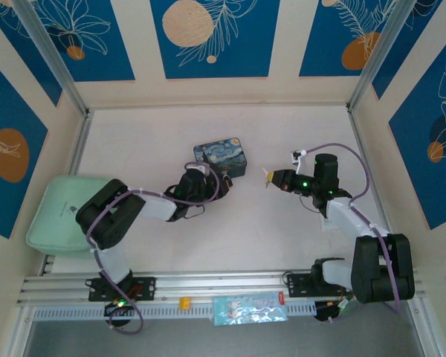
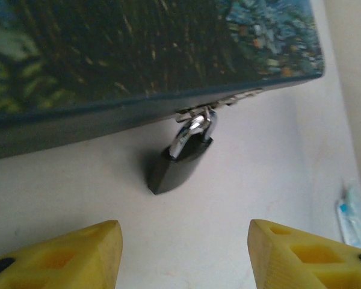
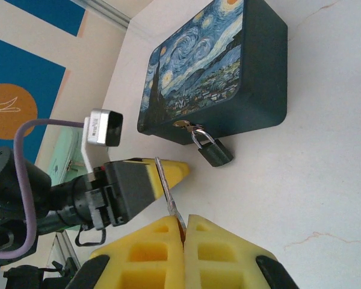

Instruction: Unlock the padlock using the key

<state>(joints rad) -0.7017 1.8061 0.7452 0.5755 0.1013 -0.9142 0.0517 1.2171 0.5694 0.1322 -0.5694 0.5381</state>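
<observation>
The padlock's black body should be grabbed by its sides with my left gripper next, so the end opposite the shackle stays free for the key.
The small black padlock hangs by its silvery shackle from the hasp of the starry-night box, its body lying on the white table. My left gripper is open just short of the padlock, with its yellow fingertips apart on either side and touching nothing. My right gripper is shut on the key, whose thin blade sticks up out of the pads. From the right wrist the padlock lies beyond the key. In the top view the right gripper hovers right of the box.
A pale green box stands at the left beside the left arm. A metal rail runs along the near edge, with a plastic packet in front of it. Painted walls close in the table.
</observation>
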